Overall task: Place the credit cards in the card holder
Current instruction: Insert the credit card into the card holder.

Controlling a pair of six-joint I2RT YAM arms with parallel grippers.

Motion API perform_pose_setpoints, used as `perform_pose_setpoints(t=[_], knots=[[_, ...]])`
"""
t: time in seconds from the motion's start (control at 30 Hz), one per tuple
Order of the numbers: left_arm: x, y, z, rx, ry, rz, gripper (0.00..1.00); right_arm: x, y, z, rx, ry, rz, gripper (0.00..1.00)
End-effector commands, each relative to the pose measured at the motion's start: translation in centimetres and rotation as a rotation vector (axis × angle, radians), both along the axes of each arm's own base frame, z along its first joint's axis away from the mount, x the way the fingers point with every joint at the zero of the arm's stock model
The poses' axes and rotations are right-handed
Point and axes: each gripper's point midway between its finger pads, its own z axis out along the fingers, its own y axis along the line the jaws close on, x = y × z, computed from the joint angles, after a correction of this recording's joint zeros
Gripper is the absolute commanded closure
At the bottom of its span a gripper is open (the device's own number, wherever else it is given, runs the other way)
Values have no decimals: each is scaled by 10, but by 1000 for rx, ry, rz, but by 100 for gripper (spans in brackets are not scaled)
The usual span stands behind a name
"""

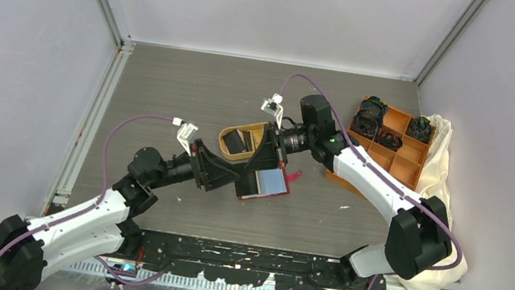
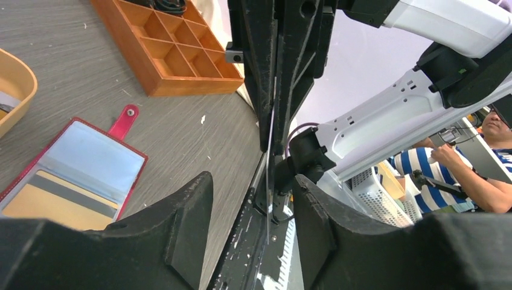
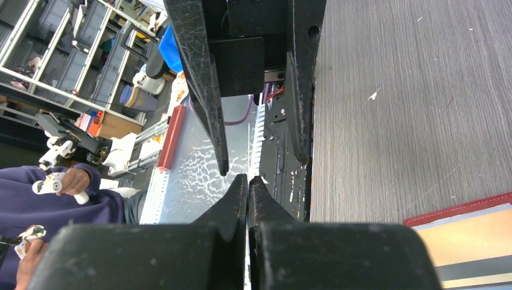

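Note:
In the left wrist view, the credit card's near edge (image 2: 269, 208) reaches past my left gripper's fingers, so it is time to close on the card now.
The red card holder (image 1: 270, 185) lies open on the table, pale blue lining up, and shows in the left wrist view (image 2: 78, 175) with a yellowish card (image 2: 54, 202) in its pocket. My right gripper (image 3: 247, 179) is shut on a thin credit card (image 2: 269, 151), which hangs edge-on in the air. My left gripper (image 2: 252, 180) is open, one finger on each side of that card without touching it. The two grippers meet above the holder's left edge, left gripper (image 1: 234, 176) and right gripper (image 1: 268, 158). A black card (image 1: 238, 142) lies in the orange oval tray (image 1: 229, 135).
An orange square-compartment box (image 1: 393, 146) with black coiled bands stands at the back right beside a cream cloth (image 1: 439, 172). The box also shows in the left wrist view (image 2: 175, 54). The black base rail (image 1: 246, 255) runs along the near edge.

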Motion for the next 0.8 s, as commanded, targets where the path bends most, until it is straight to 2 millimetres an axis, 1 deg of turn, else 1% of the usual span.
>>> perform_pose_setpoints(t=[0.0, 0.27, 0.4, 0.43, 0.5, 0.53, 0.57, 0.6, 0.63, 0.67, 0.7, 0.73, 0.77], knots=[[8, 0, 15, -58, -29, 33, 50, 0, 1, 12, 43, -35, 24, 99], [8, -5, 13, -61, -13, 5, 58, 0, 2, 10, 40, -30, 22, 99], [6, -8, 11, -56, -9, -10, 65, 1, 2, 8, 37, -26, 20, 99], [5, -8, 10, -56, -9, -15, 69, 1, 2, 8, 36, -26, 21, 99], [3, -9, 11, -57, -17, -29, 92, 1, 2, 8, 36, -27, 20, 99], [2, -10, 11, -57, -19, -35, 99, 1, 2, 7, 35, -26, 19, 99], [1, -10, 11, -59, -28, -39, 100, 1, 2, 7, 35, -28, 18, 99], [0, -9, 11, -60, -30, -41, 100, 2, 2, 8, 36, -33, 15, 96], [0, -8, 8, -57, -28, -32, 100, 5, 1, 8, 40, -58, 9, 89], [4, -5, 2, -46, -12, 1, 100, 9, -3, 7, 36, -90, -4, 80], [7, -2, -7, -27, 13, 27, 100, 14, -10, 4, 25, -148, -18, 73], [9, 1, -17, -6, 45, 59, 100, 16, -22, -4, -22, -178, -37, 69], [11, 5, -26, 11, 73, 89, 100, 25, -31, -10, -60, -259, -69, 67]])
